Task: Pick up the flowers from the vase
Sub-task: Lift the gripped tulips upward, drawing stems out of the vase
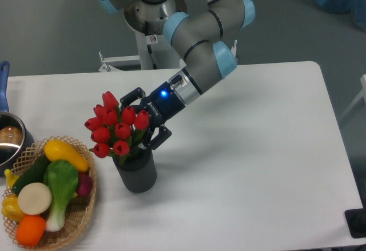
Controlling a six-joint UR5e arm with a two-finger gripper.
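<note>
The robot's gripper needs to lift the flowers (117, 130) out of the vase (136, 172) next, so it should pick them up by their leafy stems just below the red buds.
The flowers (117, 130), a bunch of red tulip buds with green leaves, stand in the vase (136, 172), a dark grey ribbed cylinder on the white table (246, 148). My gripper (137, 122) reaches in from the right at bud height. Its fingers are spread wide, one behind the bunch and the other in front, just above the vase mouth. The buds cover the fingertips. The stems are hidden inside the vase and behind the leaves.
A wicker basket (80, 219) of vegetables sits just left of the vase at the front left corner. A pot (10, 139) with a blue handle is at the left edge. The robot base (146, 16) stands behind the table.
</note>
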